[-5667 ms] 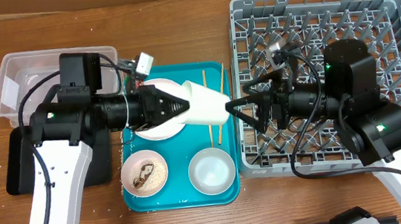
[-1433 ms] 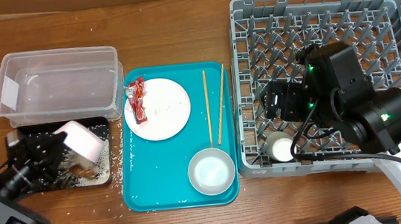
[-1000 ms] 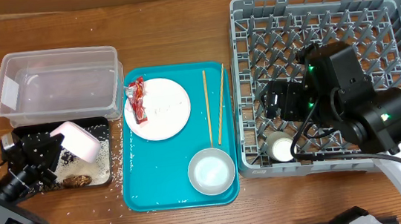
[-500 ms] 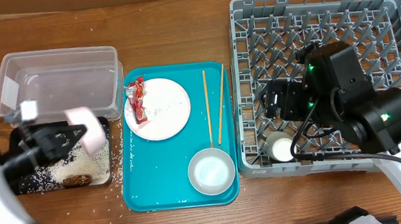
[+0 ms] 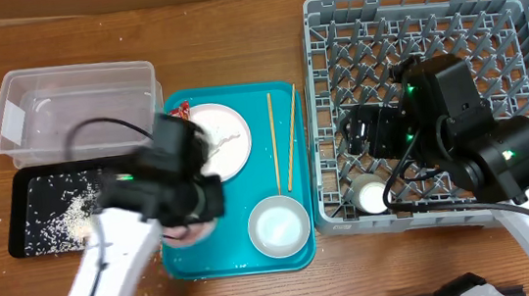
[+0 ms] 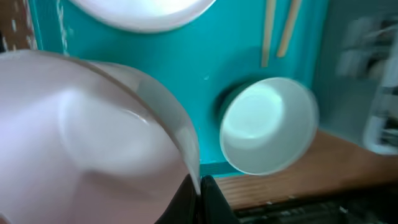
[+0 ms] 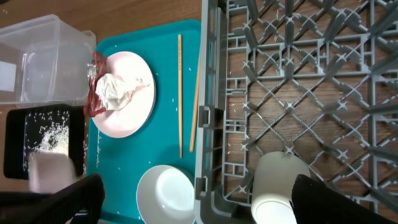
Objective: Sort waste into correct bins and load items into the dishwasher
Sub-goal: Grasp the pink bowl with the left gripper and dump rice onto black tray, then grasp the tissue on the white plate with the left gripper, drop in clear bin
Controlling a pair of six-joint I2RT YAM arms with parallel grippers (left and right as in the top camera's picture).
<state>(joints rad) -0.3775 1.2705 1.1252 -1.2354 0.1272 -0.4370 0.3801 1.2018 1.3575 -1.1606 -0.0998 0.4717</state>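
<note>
The pink bowl (image 5: 191, 236) is already over the near left part of the teal tray; my left gripper should open next and leave it there.
My left gripper (image 6: 198, 182) is shut on the rim of the pink bowl (image 6: 81, 143), which fills the left of its wrist view. From overhead the blurred left arm (image 5: 165, 183) hangs over the left of the teal tray, with the pink bowl (image 5: 191, 236) showing under it. The plate (image 7: 121, 93) carries the white napkin (image 7: 117, 87), with the red wrapper (image 7: 94, 93) at its edge. Two chopsticks (image 5: 274, 142) and the white bowl (image 5: 279, 225) lie on the tray. The cup (image 5: 372, 196) stands in the grey dish rack (image 5: 418, 14). My right gripper (image 7: 198, 186) hangs open over the rack's front left corner.
The clear tub (image 5: 79, 113) stands at the back left. In front of it, the black tray (image 5: 28, 193) holds scattered rice (image 5: 74, 212). The teal serving tray (image 5: 236, 254) lies between the bins and the rack. Loose grains dot the wood by the tray.
My left arm has swung right from the black tray to over the teal tray, carrying the pink bowl. The right arm has moved down and to the right.
</note>
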